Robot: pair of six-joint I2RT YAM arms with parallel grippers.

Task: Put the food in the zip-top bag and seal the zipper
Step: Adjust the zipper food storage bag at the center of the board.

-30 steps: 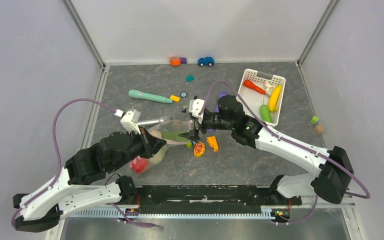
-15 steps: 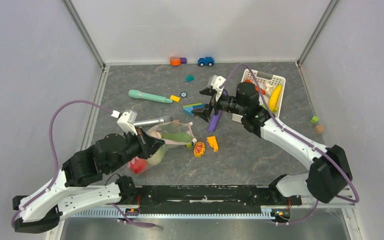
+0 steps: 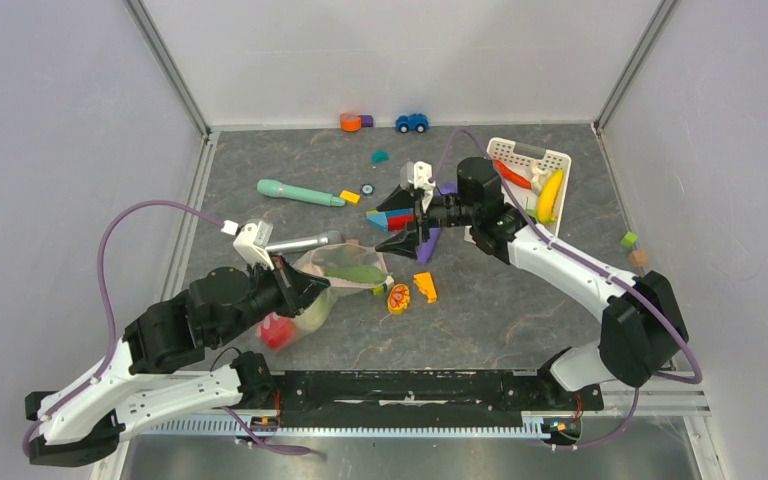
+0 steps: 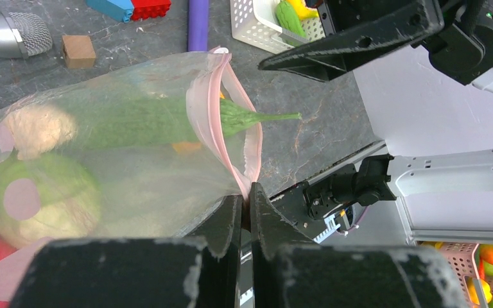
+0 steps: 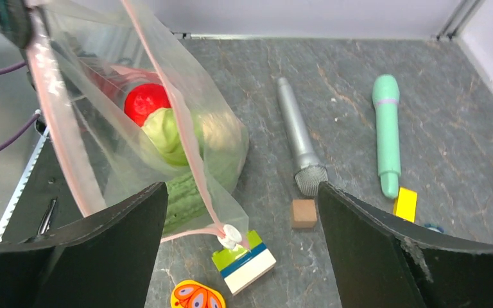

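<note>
My right gripper is empty and only my left gripper holds the pink zipper (image 4: 221, 128), short of its place. My left gripper should keep hold of the zipper for now and move about 6 cm outward and about 2 cm up first, before it lets go.
The zip-top bag (image 3: 345, 270) lies left of centre, its mouth facing right and gaping. My left gripper (image 4: 249, 196) is shut on the near end of the pink zipper (image 4: 221, 128). Inside the bag lie a cucumber (image 4: 141, 119), a cabbage (image 4: 38, 199), a beige piece (image 4: 35, 128) and a red tomato (image 5: 146, 102). The cucumber's stem pokes out of the mouth. My right gripper (image 3: 398, 220) hangs open and empty above the table, just right of the mouth. The zipper's white slider (image 5: 231, 235) shows between its fingers. A banana (image 3: 550, 195) and a carrot (image 3: 508, 172) rest in the white basket (image 3: 560, 160).
A silver microphone (image 5: 298, 141) and a teal one (image 5: 387, 131) lie behind the bag. A brown cube (image 5: 303, 213), a green-and-white block (image 5: 247, 263) and an orange butterfly piece (image 5: 197, 297) sit by its mouth. Coloured blocks (image 3: 392, 218) and a purple stick (image 3: 430, 243) lie under my right gripper.
My right gripper has pulled back from the bag's mouth toward the back right, staying open; the cucumber stays in the bag. The left arm has held still.
</note>
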